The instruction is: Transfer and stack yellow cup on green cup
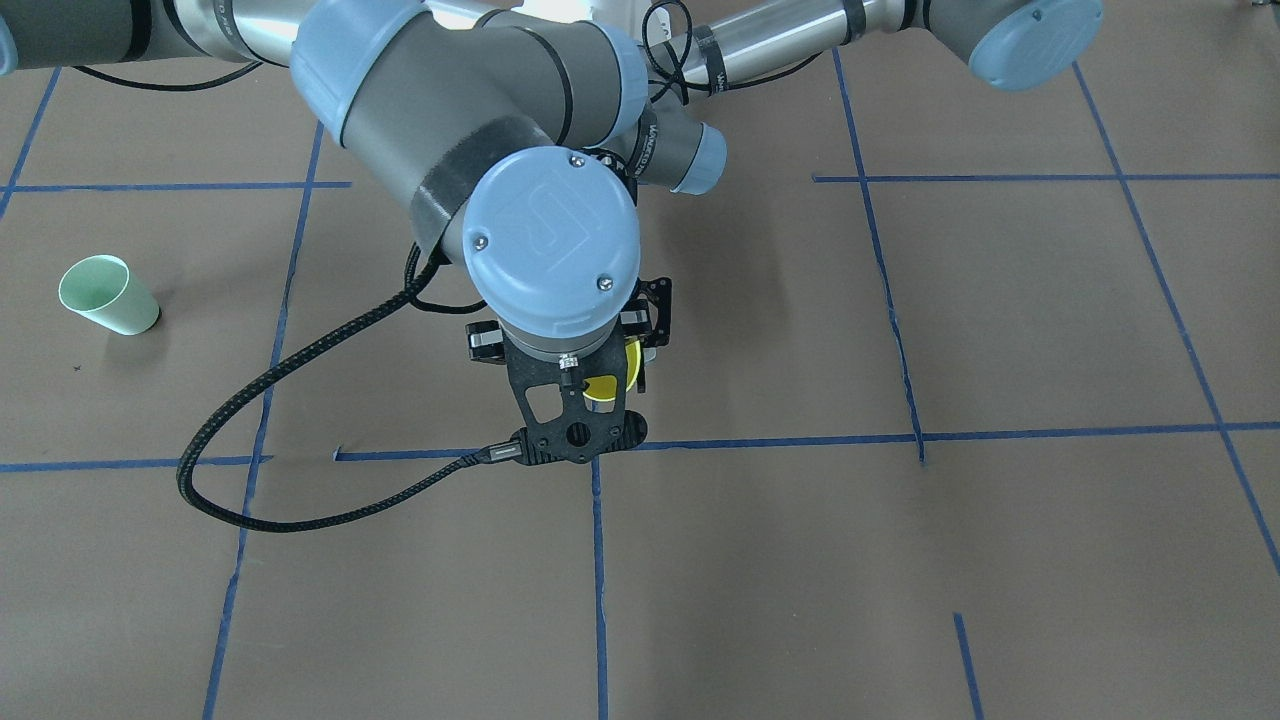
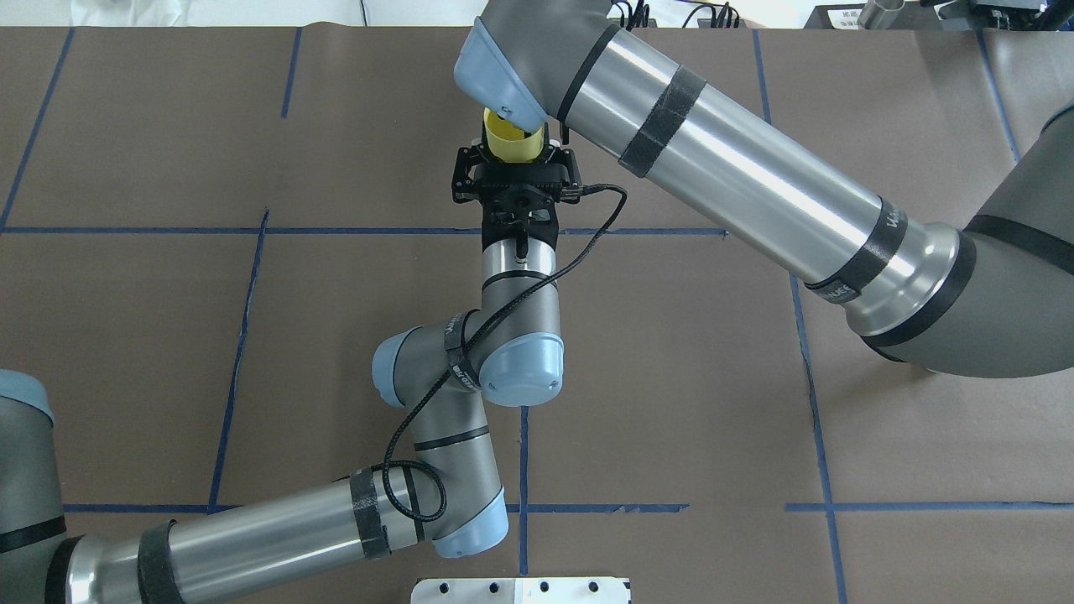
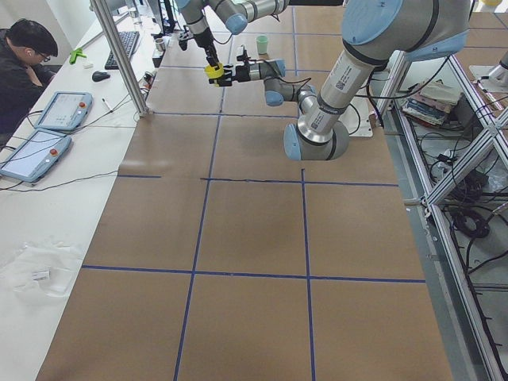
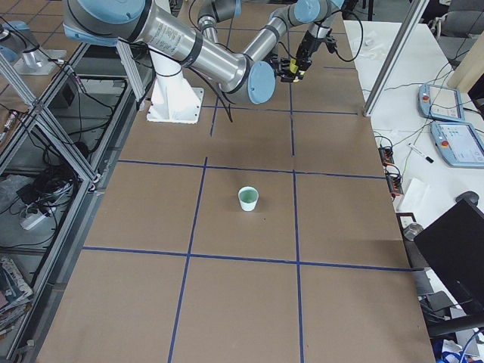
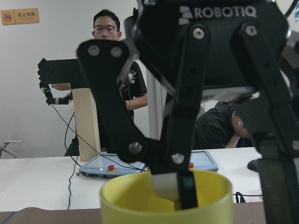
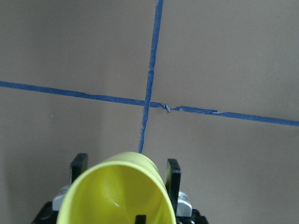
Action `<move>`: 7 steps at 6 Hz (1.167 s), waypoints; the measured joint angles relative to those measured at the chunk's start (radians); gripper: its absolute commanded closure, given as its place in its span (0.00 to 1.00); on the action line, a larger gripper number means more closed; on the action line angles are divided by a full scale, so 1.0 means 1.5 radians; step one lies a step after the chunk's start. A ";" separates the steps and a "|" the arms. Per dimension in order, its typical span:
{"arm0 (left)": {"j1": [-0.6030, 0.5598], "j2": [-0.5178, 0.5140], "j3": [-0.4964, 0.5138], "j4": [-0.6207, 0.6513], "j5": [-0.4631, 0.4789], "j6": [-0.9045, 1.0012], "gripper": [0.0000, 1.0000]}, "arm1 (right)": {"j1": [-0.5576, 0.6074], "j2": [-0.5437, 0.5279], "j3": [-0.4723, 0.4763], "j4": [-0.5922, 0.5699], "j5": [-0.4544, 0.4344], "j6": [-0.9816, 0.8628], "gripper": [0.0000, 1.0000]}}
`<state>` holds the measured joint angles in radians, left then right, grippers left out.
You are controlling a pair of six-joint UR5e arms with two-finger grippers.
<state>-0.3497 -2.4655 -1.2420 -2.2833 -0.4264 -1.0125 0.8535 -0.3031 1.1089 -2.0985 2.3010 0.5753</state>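
My right gripper grabs the yellow cup by its side at the rim (image 1: pixel 606 396) next, to stack the yellow cup on the green cup (image 1: pixel 108 295).
The yellow cup (image 2: pixel 511 144) is held upright in the air over the middle of the table. My left gripper (image 2: pixel 513 155) is shut on its sides; its fingers (image 6: pixel 172 169) show on either side of the cup (image 6: pixel 117 196). My right gripper (image 5: pixel 229 191) comes down from above and is closing. One of its fingers (image 5: pixel 180 189) is inside the cup (image 5: pixel 140 205), the other stands outside with a gap to the wall. The green cup (image 1: pixel 108 295) stands upright and alone on the table on my right side (image 4: pixel 248 199). It does not show in the overhead view.
Blue tape lines (image 1: pixel 780 440) grid the brown table. A black cable (image 1: pixel 250 420) loops from the right wrist toward the green cup's side. Operators (image 3: pixel 28 48), tablets (image 3: pixel 59 111) and a metal post (image 3: pixel 119 55) stand along one long side of the table.
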 measured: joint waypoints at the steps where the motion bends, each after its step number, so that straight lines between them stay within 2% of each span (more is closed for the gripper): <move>1: 0.000 0.000 0.000 0.000 0.000 0.000 0.50 | 0.001 0.001 0.001 0.000 0.001 0.000 1.00; 3: 0.000 0.006 -0.001 0.001 0.000 0.006 0.00 | 0.007 0.003 0.001 -0.001 0.002 0.000 1.00; 7: 0.001 0.016 -0.002 0.001 0.000 0.008 0.00 | 0.027 0.013 0.004 -0.002 0.018 0.010 1.00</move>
<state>-0.3489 -2.4416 -1.2445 -2.2825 -0.4269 -1.0002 0.8941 -0.2835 1.1143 -2.1019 2.3275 0.5902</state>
